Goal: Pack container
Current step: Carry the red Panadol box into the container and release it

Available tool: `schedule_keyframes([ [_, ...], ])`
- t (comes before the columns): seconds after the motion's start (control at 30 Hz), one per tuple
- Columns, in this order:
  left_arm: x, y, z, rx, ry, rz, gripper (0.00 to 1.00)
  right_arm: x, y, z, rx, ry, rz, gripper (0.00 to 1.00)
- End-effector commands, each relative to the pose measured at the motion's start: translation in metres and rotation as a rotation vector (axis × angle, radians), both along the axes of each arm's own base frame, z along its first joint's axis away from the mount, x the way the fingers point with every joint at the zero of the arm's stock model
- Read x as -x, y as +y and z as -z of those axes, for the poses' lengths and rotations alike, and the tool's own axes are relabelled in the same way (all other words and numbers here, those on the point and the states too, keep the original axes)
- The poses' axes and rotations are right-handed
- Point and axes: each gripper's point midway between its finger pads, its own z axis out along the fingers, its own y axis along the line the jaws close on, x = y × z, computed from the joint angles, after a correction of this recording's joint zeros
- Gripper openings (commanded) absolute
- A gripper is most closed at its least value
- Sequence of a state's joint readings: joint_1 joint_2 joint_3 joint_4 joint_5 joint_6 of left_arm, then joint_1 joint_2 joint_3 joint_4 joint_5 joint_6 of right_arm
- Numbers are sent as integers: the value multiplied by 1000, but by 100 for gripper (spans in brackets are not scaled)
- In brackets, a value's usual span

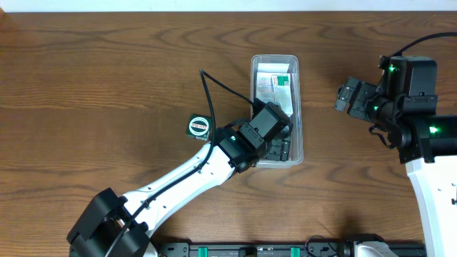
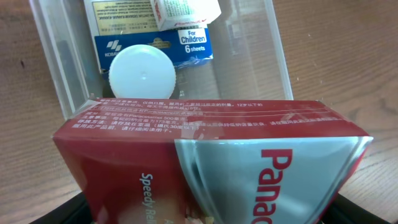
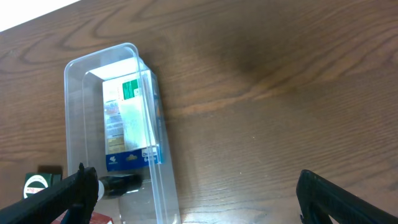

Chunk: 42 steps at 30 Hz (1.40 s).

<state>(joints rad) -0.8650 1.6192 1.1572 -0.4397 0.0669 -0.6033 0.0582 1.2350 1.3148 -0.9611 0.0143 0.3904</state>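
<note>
The red and silver box hangs above the container's near end beside the bottle and would land inside, so it is time for my left gripper to open.
The clear plastic container point(image 1: 297, 107) lies lengthwise at the table's middle. It also shows in the left wrist view point(image 2: 55, 56) and the right wrist view point(image 3: 73, 124). Inside it lie a white and blue box point(image 2: 155, 25) at the far end and a small bottle with a white cap point(image 2: 141, 74). My left gripper point(image 1: 273, 135) is shut on a red and silver box point(image 2: 211, 162), held crosswise just above the container's near end. My right gripper point(image 3: 199, 199) is open and empty over bare table to the right of the container point(image 1: 351, 96).
A small square green and black box with a round white label point(image 1: 197, 126) sits on the table just left of the container, next to my left arm. It also shows in the right wrist view point(image 3: 37, 185). Wood table surrounds the container.
</note>
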Motion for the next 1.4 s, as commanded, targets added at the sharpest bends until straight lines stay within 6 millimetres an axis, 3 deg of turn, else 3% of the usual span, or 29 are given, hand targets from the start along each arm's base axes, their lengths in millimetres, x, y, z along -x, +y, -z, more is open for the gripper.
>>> schedule_keyframes([
  [0.0, -5, 1, -3, 5, -8, -39, 64, -1, -2, -7, -7, -18, 8, 99],
  [0.07, -4, 1, -2, 6, -8, -38, 71, -1, -2, -7, -7, -18, 8, 99],
  [0.33, 2, -5, -3, 11, -4, -16, 73, -1, -2, -7, -7, -18, 8, 99],
  [0.4, 4, -6, -3, 12, -4, -11, 85, -1, -2, -7, -7, -18, 8, 99],
  [1.37, 2, -8, -13, 39, -26, -10, 94, -1, -2, -7, -7, -18, 8, 99],
])
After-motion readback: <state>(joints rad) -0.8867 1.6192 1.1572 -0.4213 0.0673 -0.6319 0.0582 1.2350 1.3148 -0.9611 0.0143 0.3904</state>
